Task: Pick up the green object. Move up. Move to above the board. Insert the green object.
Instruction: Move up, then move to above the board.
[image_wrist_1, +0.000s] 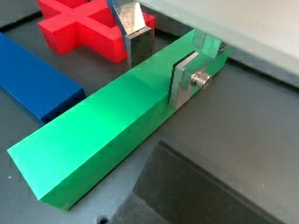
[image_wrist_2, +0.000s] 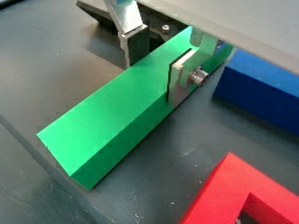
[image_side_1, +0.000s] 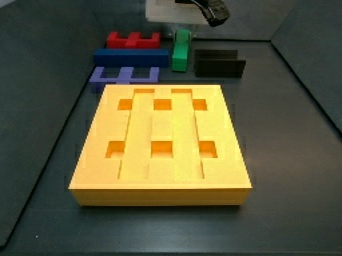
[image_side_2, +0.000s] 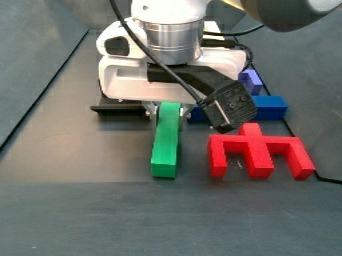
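Observation:
Next, the gripper should lift the green object (image_side_1: 183, 36), already held around the middle of the bar, to move it above the board (image_side_1: 163, 175) and insert it.
The green object (image_wrist_1: 100, 131) is a long bright-green bar lying flat on the dark floor, seen in both wrist views (image_wrist_2: 111, 118) and both side views (image_side_1: 183, 48) (image_side_2: 166, 140). My gripper (image_wrist_1: 162, 72) (image_wrist_2: 159, 68) is low over the middle of it, closed on it, with one finger on each side. One finger plate (image_wrist_1: 184, 79) lies against the bar's side. The other finger (image_wrist_1: 138, 39) lies against the bar's opposite side. The board (image_side_1: 163, 175) is a large orange-yellow slab with grooves and square holes, apart from the bar in a side view.
A red cross-shaped piece (image_wrist_1: 82, 22) (image_side_2: 261, 155) lies beside the bar. A blue block (image_wrist_1: 35, 74) (image_wrist_2: 263, 92) lies close by, and a blue notched block (image_side_1: 130, 73) lies by the board. A black block (image_side_1: 221, 62) stands on the bar's other side.

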